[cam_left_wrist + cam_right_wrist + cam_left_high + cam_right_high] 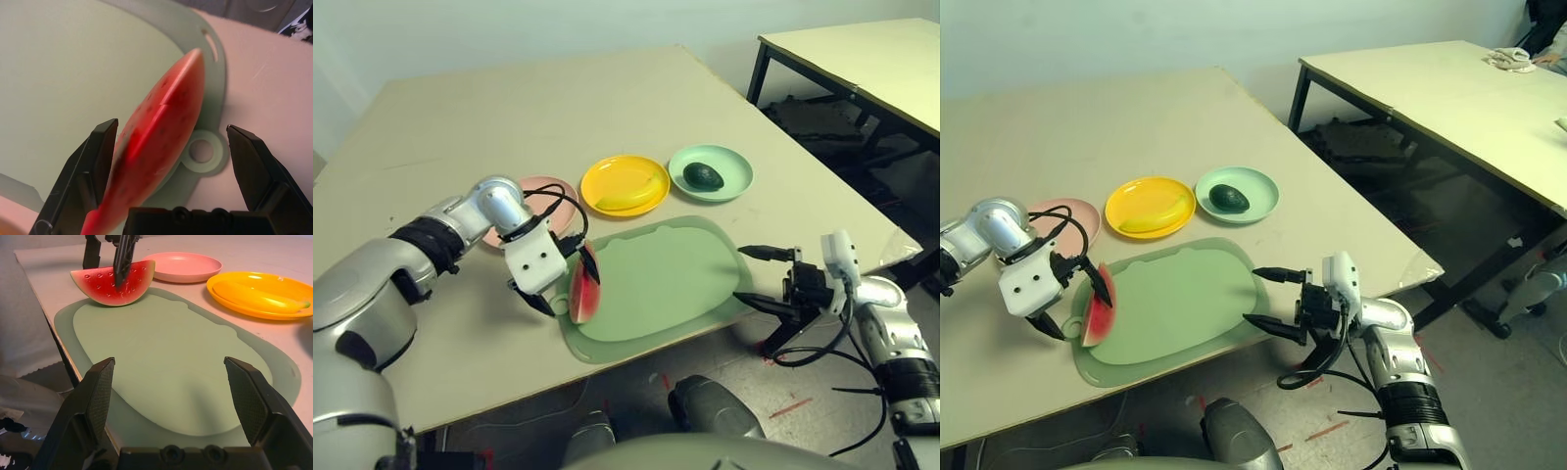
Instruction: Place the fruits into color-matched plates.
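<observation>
The watermelon wedge (pixel 159 132) slants under one finger, so closing now would miss the wedge. My left gripper should lower about 3 cm first, then close on the wedge.
The red watermelon wedge (pixel 585 286) stands on its green rind at the left edge of the pale green mat (pixel 675 274). My left gripper (pixel 564 279) is open and straddles the wedge; one finger (pixel 95 156) touches its face, the other stands clear. The yellow banana (pixel 259 296) lies in the yellow plate (pixel 603 202), and the dark green avocado (pixel 704 176) sits in the mint green plate (pixel 736 164). The pink plate (pixel 554 188), partly hidden by my left arm, holds nothing. My right gripper (pixel 742 273) is open at the mat's near right edge, with nothing between its fingers.
The three plates stand in a row just beyond the mat on the beige table (pixel 509 108). The mat's front edge runs along the table's near edge. A second table (pixel 862 59) stands at the back right, with cables on the floor beneath it.
</observation>
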You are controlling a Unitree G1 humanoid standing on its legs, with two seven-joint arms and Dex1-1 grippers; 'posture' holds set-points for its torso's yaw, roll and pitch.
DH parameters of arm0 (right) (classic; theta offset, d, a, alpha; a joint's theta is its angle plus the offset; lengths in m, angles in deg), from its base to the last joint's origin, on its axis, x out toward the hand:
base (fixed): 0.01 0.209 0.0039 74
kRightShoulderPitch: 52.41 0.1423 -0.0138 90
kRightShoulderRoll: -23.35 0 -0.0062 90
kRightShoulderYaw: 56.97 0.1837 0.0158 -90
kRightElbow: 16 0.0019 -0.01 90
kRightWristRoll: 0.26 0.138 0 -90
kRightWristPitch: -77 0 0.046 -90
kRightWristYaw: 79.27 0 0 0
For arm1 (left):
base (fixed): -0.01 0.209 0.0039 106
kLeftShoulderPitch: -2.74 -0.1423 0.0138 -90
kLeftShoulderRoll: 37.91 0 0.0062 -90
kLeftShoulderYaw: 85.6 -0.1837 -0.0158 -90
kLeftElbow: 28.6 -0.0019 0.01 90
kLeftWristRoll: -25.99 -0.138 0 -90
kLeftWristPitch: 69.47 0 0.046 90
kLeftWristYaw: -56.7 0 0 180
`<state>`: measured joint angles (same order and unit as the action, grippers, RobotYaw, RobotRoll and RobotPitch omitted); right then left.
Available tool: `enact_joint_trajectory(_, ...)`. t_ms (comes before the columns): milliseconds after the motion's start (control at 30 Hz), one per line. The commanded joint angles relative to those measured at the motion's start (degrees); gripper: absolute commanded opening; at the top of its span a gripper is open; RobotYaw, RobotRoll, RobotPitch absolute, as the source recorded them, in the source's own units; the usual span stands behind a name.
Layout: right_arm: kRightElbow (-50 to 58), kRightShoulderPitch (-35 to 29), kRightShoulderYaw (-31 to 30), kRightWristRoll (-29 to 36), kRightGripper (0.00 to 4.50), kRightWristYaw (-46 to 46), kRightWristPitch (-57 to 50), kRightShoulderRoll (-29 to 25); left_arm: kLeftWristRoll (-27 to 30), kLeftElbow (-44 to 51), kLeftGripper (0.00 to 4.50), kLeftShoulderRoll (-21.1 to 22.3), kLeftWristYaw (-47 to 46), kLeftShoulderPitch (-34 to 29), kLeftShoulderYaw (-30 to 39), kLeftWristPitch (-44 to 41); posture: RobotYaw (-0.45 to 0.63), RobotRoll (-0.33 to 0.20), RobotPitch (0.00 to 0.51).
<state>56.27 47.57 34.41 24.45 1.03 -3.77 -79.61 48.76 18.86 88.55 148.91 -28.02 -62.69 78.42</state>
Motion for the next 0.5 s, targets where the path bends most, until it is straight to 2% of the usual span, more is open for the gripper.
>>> enact_joint_trajectory(33,1.8,-0.6,-0.7,0.0,4.47,-0.6,-0.4,0.3,-3.6,-3.9,4.5,-1.9,0.3,-1.0,2.5,1.9,-0.32,0.0,0.003)
enact_joint_trajectory(267,2.5,-1.7,-1.5,-0.8,4.47,-0.1,0.6,-0.1,-10.2,-10.8,4.5,-6.2,0.3,-2.1,9.3,0.8,-0.33,0.0,0.002)
enact_joint_trajectory(500,2.8,-2.4,-1.7,-0.8,4.47,-0.2,0.8,-0.1,-13.1,-10.9,4.5,-7.4,0.3,-4.2,13.7,-0.6,-0.32,0.0,0.002)
